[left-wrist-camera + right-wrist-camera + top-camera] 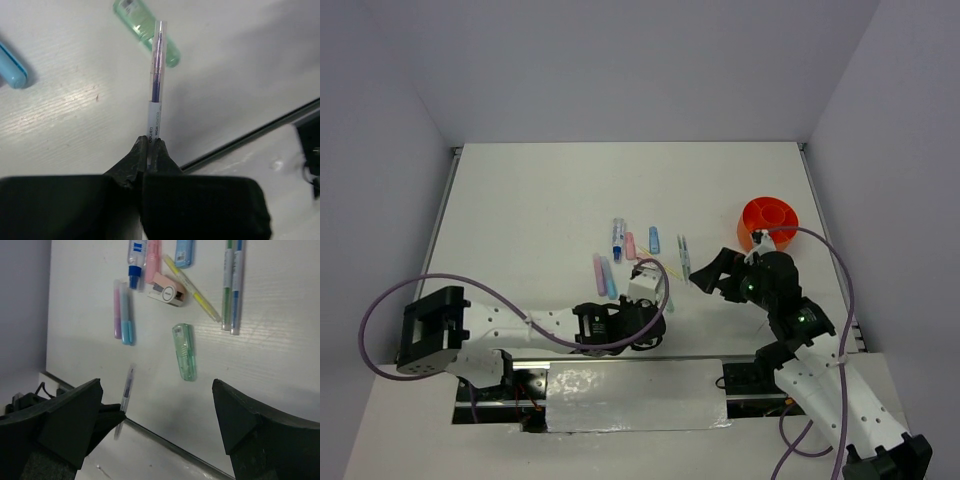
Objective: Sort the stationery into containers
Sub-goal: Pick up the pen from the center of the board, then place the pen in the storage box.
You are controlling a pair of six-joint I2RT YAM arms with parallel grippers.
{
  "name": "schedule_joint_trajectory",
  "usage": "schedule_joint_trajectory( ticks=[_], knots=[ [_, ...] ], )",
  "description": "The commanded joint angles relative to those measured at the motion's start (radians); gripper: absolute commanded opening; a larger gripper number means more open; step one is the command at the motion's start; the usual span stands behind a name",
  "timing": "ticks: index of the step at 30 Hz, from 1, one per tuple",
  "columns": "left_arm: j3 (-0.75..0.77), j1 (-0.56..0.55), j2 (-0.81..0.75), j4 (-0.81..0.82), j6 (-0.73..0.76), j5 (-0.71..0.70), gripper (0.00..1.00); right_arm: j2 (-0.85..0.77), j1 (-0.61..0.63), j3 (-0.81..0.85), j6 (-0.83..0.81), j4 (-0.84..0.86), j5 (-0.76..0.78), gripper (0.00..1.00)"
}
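Note:
The robot's right hand will grab the clear pen by its free purple-ink end [130, 376], so the left gripper will then release and the right hand will carry the pen to the orange cup and drop it in upright.
My left gripper [150, 141] is shut on the near end of a thin clear pen with purple ink [156, 85] and holds it above the table near the front edge; it sits under its wrist in the top view [640, 320]. A green marker [145, 30] lies just past the pen's tip. My right gripper [160, 410] is open and empty and hangs right of the pile [712, 275]. The held pen [127, 387] and the green marker [184, 351] also show in the right wrist view. The orange cup [769, 222] stands at the right, behind the right gripper.
On the table lie a pink marker [117, 310] and a blue marker [127, 315] side by side, a pink eraser-like block [167, 290], a yellow pen [195, 290], two thin pens [232, 285], a blue-capped tube [136, 260]. The table's front edge [165, 440] runs just below.

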Motion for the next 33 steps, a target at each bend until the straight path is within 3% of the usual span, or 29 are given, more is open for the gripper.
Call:
schedule_joint_trajectory(
  ticks=[1,10,17,18,20,21,26,28,29,32,33],
  knots=[
    [0.027,-0.017,-0.061,0.084,0.023,-0.086,0.00,-0.029,0.041,-0.038,0.112,0.198,-0.028,0.97],
    [0.012,-0.028,-0.086,0.220,0.072,-0.093,0.00,0.032,0.164,-0.141,0.187,0.399,-0.069,0.91],
    [0.021,-0.036,-0.095,0.246,0.091,-0.093,0.00,0.205,0.309,-0.121,0.192,0.439,0.058,0.86],
    [0.020,-0.036,-0.097,0.255,0.095,-0.090,0.00,0.220,0.317,-0.124,0.192,0.479,0.057,0.81],
    [0.018,-0.036,-0.095,0.256,0.095,-0.080,0.00,0.247,0.331,-0.122,0.189,0.510,0.064,0.54],
    [0.017,-0.036,-0.094,0.259,0.098,-0.079,0.00,0.252,0.343,-0.115,0.187,0.522,0.071,0.33],
    [0.009,-0.037,-0.092,0.266,0.110,-0.066,0.00,0.240,0.357,-0.093,0.158,0.533,0.107,0.02],
    [0.024,-0.036,-0.092,0.243,0.115,-0.071,0.15,0.214,0.357,-0.079,0.129,0.518,0.153,0.00],
    [0.035,-0.036,-0.089,0.224,0.114,-0.076,0.46,0.195,0.357,-0.066,0.095,0.510,0.176,0.00],
    [0.102,-0.037,-0.088,0.068,0.081,-0.125,0.99,0.174,0.356,0.028,-0.009,0.394,0.416,0.00],
    [0.119,-0.036,-0.095,-0.014,0.066,-0.137,0.99,0.175,0.354,0.052,-0.040,0.372,0.498,0.00]
  ],
)
